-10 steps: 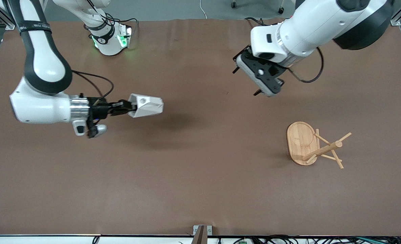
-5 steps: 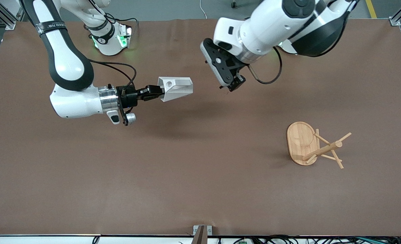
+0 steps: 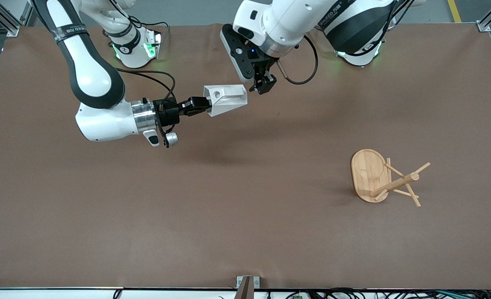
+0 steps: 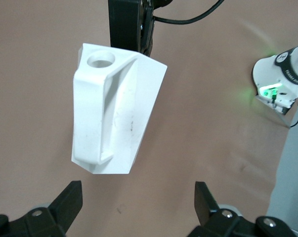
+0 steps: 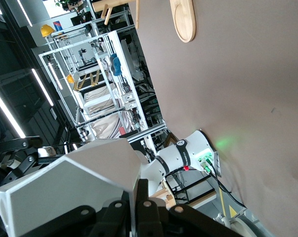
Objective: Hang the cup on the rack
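Note:
I need to grab the cup by its base end point(image 4: 105, 160) with my left gripper next. Then the cup's handle with the round hole point(image 4: 98, 74) stays free for the rack.
The white faceted cup point(image 3: 225, 99) is held in the air on its side over the table's middle, its blocky handle with the round hole upward. My right gripper point(image 3: 200, 105) is shut on the cup's wall at its rim; this grip also shows in the right wrist view point(image 5: 144, 200), with the cup point(image 5: 74, 182) filling the corner. My left gripper point(image 3: 265, 84) is open and empty, just past the cup's base end. In the left wrist view the cup point(image 4: 114, 108) hangs ahead of the wide-open left gripper point(image 4: 137, 205). The bamboo rack point(image 3: 384, 178) stands toward the left arm's end.
The brown table point(image 3: 245, 232) stretches wide under both arms. The two robot bases point(image 3: 135, 50) stand along the edge farthest from the front camera. The rack's oval base point(image 5: 183, 19) also shows in the right wrist view.
My right gripper has carried the cup toward the table's middle and the robot bases. My left gripper has swung from over its own end to just beside the cup.

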Robot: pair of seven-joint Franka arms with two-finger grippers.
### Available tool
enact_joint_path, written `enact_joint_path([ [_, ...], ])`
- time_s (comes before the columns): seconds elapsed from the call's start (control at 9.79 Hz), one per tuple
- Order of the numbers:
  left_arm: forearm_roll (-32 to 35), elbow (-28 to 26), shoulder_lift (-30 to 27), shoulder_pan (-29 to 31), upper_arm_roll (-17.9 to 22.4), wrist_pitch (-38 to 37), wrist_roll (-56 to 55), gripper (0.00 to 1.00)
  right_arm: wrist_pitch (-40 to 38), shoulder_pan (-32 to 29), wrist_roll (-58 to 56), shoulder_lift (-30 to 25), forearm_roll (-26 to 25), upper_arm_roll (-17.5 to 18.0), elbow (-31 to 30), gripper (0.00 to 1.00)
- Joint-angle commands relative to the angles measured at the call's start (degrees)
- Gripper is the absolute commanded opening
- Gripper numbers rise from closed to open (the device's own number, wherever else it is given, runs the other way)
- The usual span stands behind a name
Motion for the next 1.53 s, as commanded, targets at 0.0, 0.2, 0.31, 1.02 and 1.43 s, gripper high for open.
enact_joint_path([
  [0.0, 2.0, -0.7, 2.3, -0.5, 0.1, 0.3, 0.1, 1.0, -0.5, -1.2, -0.4, -2.5, 2.0, 0.9, -1.8, 0.01],
  [0.2, 2.0, -0.8, 3.0, -0.7, 0.1, 2.4, 0.5, 1.0, -1.1, -1.2, -0.4, -3.5, 2.0, 1.0, -2.6, 0.01],
  [0.31, 2.0, -0.8, 3.6, -1.0, 0.1, 3.3, 0.5, 1.0, -1.2, -1.2, -0.3, -3.6, 2.0, 1.0, -2.6, 0.01],
  [1.02, 6.5, -0.7, 7.8, -4.0, 0.1, 10.2, 0.6, 1.0, -1.0, -1.2, -0.4, -4.5, 2.6, 2.0, -2.7, 0.01],
  [1.43, 6.8, -1.0, 7.6, -4.2, 0.1, 10.1, 0.6, 0.12, -1.0, -1.2, -0.3, -4.5, 2.7, 2.0, -2.7, 0.02],
])
